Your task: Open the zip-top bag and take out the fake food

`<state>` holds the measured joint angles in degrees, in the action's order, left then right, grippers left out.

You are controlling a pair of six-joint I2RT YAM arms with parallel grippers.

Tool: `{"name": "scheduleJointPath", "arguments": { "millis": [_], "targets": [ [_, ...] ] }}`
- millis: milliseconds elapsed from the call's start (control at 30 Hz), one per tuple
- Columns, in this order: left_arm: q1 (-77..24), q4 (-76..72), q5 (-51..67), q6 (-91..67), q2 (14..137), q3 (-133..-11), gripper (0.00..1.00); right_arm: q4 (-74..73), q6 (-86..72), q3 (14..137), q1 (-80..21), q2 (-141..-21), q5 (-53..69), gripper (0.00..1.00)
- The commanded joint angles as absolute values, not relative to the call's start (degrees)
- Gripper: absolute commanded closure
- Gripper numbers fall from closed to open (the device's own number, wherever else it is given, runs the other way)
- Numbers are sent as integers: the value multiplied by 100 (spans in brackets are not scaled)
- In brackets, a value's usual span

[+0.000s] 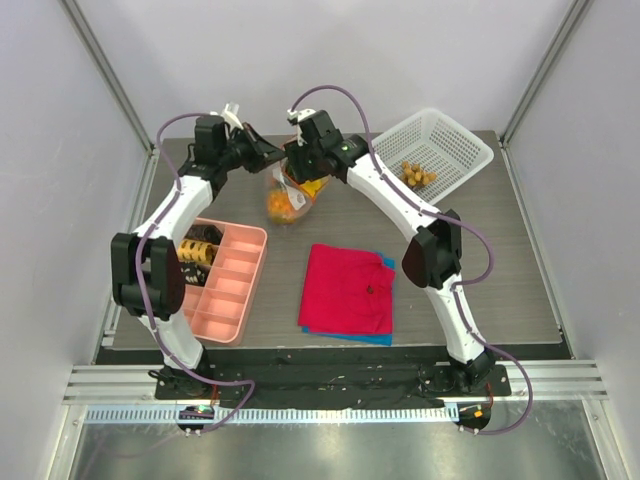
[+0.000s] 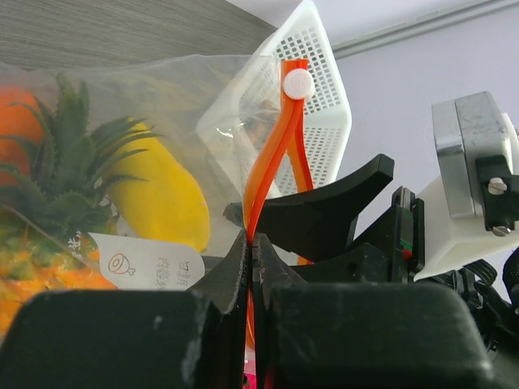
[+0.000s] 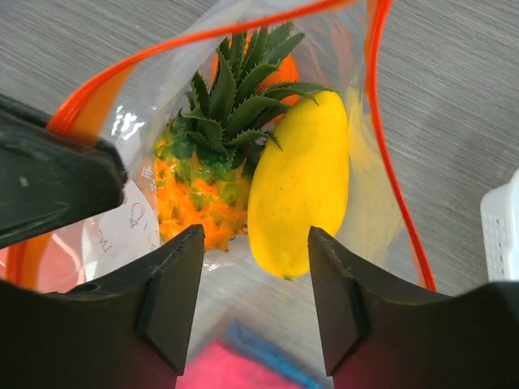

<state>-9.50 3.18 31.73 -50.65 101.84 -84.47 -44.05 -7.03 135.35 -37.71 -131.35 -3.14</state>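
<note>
The yellow fruit (image 3: 300, 186) should come out lengthwise through the bag's opening, so my right gripper will next grab the fruit across its end nearest the bag's opening (image 3: 285, 242).
The clear zip-top bag (image 1: 288, 197) hangs at the back middle of the table, its mouth open. My left gripper (image 1: 272, 158) is shut on the bag's orange-red zip strip (image 2: 274, 158), which it pinches between its fingertips, as the left wrist view (image 2: 251, 243) shows. My right gripper (image 1: 300, 172) is open and empty at the mouth, and its wrist view (image 3: 253, 247) looks into the bag. Inside lie a pineapple (image 3: 207, 174) with a green crown, a yellow fruit (image 3: 300, 186) and something orange behind them. The zip strip (image 3: 388, 154) rings them.
A white mesh basket (image 1: 455, 140) holding brownish pieces (image 1: 418, 175) stands at the back right. A pink compartment tray (image 1: 238, 290) with dark ringed pieces (image 1: 198, 250) is at the left. A red cloth (image 1: 350, 290) lies on a blue one in the middle.
</note>
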Motion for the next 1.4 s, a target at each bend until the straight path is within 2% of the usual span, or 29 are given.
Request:
{"name": "scheduleJointPath", "arguments": {
  "millis": [0,267,533,900,1033,1100,1200,1367],
  "targets": [
    [-1019,44,3305,-5115,10089,-8402,100,-4483,-694,13580,-3788,-12990,-563,38],
    [-1151,18,3208,-5221,10336,-8341,100,-4238,-896,13167,-3788,-13140,-519,31],
    [-1221,-158,2945,-5247,10661,-8437,100,-3367,-984,11972,-3797,-13052,-764,25],
    [-1538,263,2707,-4905,11092,-8736,100,-1268,-1055,10558,-3771,-12894,-712,21],
    [-1626,439,2646,-4764,11188,-8833,100,-309,-1028,9976,-3771,-12744,-677,16],
    [-1670,483,2619,-4737,11215,-8859,100,148,-1081,9766,-3771,-12735,-677,17],
    [-1705,545,2593,-4667,11232,-8877,100,298,-1134,9747,-3779,-12805,-817,27],
    [-1723,624,2549,-4605,11224,-8895,100,395,-1038,9712,-3771,-12762,-1054,35]
  ]
}}
